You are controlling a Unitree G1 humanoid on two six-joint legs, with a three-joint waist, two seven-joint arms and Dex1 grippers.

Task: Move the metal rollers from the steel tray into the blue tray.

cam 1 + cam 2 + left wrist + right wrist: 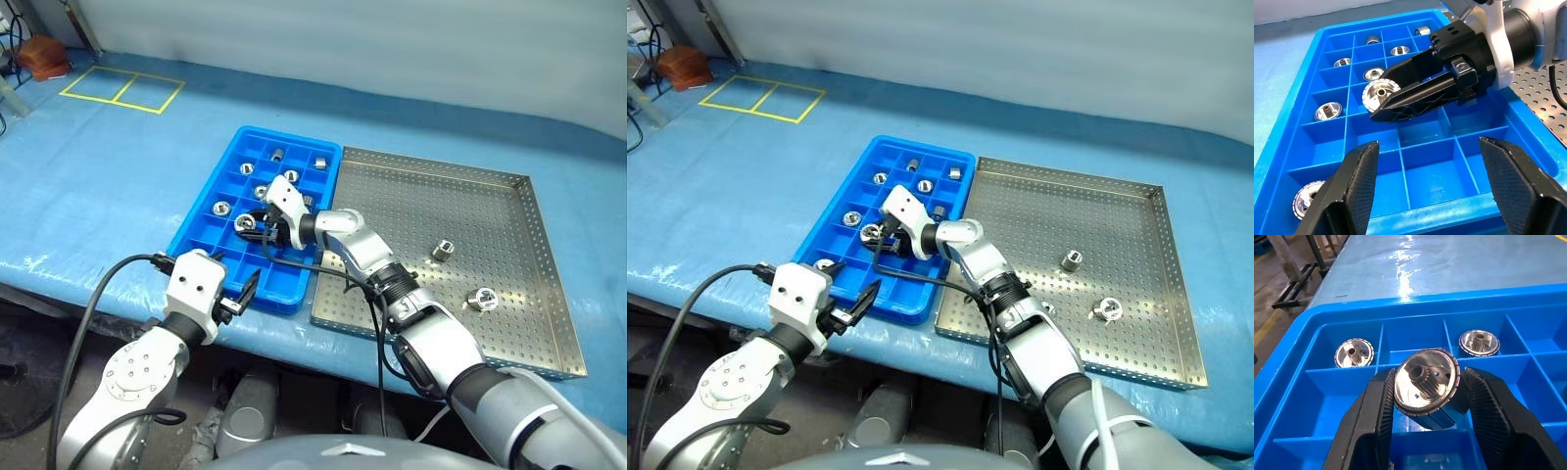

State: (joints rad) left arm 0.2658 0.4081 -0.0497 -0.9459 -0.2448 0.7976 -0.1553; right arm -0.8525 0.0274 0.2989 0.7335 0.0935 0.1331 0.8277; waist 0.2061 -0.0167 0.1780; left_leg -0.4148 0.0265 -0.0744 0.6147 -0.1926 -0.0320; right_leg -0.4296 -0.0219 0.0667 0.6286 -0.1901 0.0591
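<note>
The held roller's lower end (1437, 422) is over the blue tray's compartment (1413, 423), inside the dividers, so the robot's right gripper should open.
The blue tray (201, 206) lies at the table's middle, with several metal rollers (277, 153) sitting in its far and left compartments. My right gripper (257, 225) reaches left over the tray's near half and is shut on one metal roller (1426, 387), held just above the compartments. That held roller (1378, 94) also faces the left wrist camera. My left gripper (245, 291) hovers open at the tray's front rim, holding nothing. The steel tray (529, 196) lies directly right of the blue one, with three metal rollers (444, 250) (481, 299) on its perforated floor.
A blue cover spreads over the table, its front edge just below both trays. A yellow tape rectangle (122, 90) marks the far left, beside a brown object (44, 54). A black cable (333, 274) runs along my right arm above the trays' shared edge.
</note>
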